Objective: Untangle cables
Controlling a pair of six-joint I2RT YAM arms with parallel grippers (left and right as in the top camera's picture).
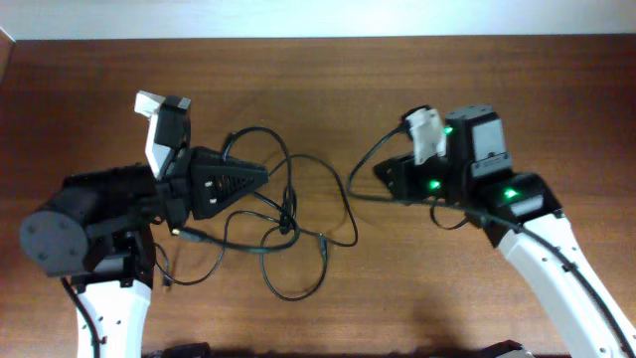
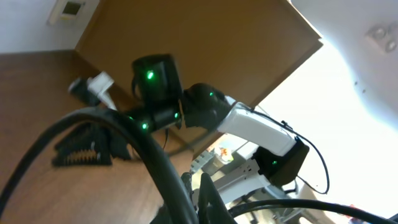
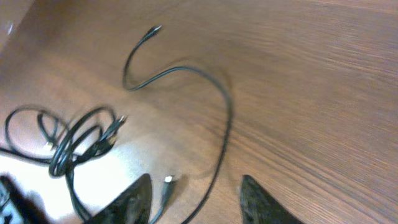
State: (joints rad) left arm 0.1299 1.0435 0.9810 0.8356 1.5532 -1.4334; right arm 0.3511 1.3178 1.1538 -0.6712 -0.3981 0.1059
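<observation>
I will next grab the cord with my right gripper by its loose part [image 3: 212,184], which is free of the knotted bundle [image 3: 81,140]. Then I will pull the cord free to untangle it.
The cables [image 1: 283,214] are thin black cords looped in a loose tangle on the brown table between my two arms. My left gripper [image 1: 260,175] points right at the tangle's upper left. In the left wrist view its jaws [image 2: 205,202] look shut on a black cord [image 2: 143,143] that arcs close past the camera. My right gripper [image 1: 383,174] is at the tangle's right end. In the right wrist view it is open [image 3: 196,199], with one long cord [image 3: 224,106] and a small plug end [image 3: 168,180] lying between its fingers. The knotted bundle [image 3: 81,140] lies to the left.
The wooden table [image 1: 328,80] runs to a pale wall edge at the back. My right arm [image 2: 249,124] with green lights shows across the left wrist view. A loose cord loop [image 1: 298,283] reaches toward the table's front.
</observation>
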